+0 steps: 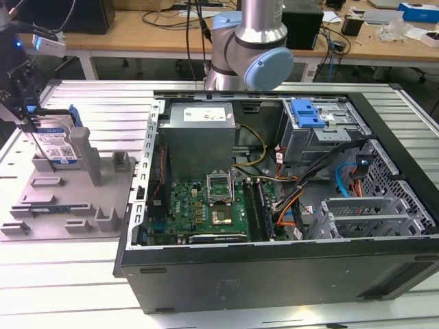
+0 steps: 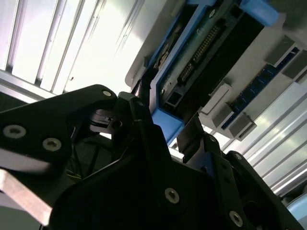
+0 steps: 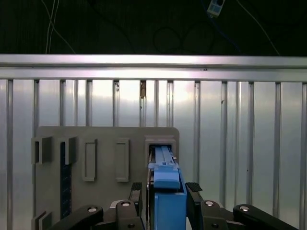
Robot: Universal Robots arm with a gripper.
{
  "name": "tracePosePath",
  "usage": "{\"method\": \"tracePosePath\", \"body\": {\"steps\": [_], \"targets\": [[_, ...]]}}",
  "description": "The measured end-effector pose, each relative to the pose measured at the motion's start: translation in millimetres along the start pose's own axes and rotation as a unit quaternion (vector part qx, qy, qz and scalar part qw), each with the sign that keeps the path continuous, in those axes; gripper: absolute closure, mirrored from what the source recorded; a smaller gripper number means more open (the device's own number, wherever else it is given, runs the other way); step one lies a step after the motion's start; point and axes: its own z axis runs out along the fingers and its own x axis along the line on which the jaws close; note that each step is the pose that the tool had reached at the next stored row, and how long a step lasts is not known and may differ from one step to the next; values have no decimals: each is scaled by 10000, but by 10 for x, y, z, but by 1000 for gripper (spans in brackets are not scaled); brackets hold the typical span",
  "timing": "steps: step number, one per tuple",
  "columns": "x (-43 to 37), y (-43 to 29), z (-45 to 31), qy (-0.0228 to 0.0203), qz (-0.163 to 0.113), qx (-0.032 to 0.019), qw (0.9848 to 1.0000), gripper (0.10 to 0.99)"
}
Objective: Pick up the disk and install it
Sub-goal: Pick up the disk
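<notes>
My gripper needs to close on the disk (image 1: 56,142) now. Its fingers are on either side of the blue carrier, so they would hold the disk.
The disk (image 1: 56,142), a silver-grey drive with a white-and-blue label in a bright blue carrier, stands on edge in a slot of the grey fixture plate (image 1: 65,199) at the exterior view's left. My gripper (image 1: 26,110) hangs over it from above. In the first wrist view the gripper (image 3: 164,194) has its black fingers (image 3: 193,190) open on both sides of the blue carrier (image 3: 166,178). The second wrist view shows the disk's connector edge (image 2: 201,48) between the same fingers (image 2: 145,91). The disk's far end still sits in the fixture slot.
An open computer case (image 1: 274,199) lies at the exterior view's right, with a motherboard (image 1: 206,205), loose cables and a grey drive cage topped by a blue tab (image 1: 306,113). The arm's base (image 1: 247,48) rises behind it. The ribbed aluminium table (image 3: 240,134) surrounds the fixture.
</notes>
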Motion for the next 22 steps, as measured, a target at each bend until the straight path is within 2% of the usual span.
{"method": "tracePosePath", "body": {"steps": [5,6,7,16,18,22], "targets": [[-6,5,4,0,0,1,10000,604],[-6,6,5,0,0,0,10000,620],[-6,7,6,0,0,0,10000,690],[-6,10,15,0,0,0,10000,690],[-6,10,15,0,0,0,10000,722],[-6,9,16,0,0,0,10000,722]]}}
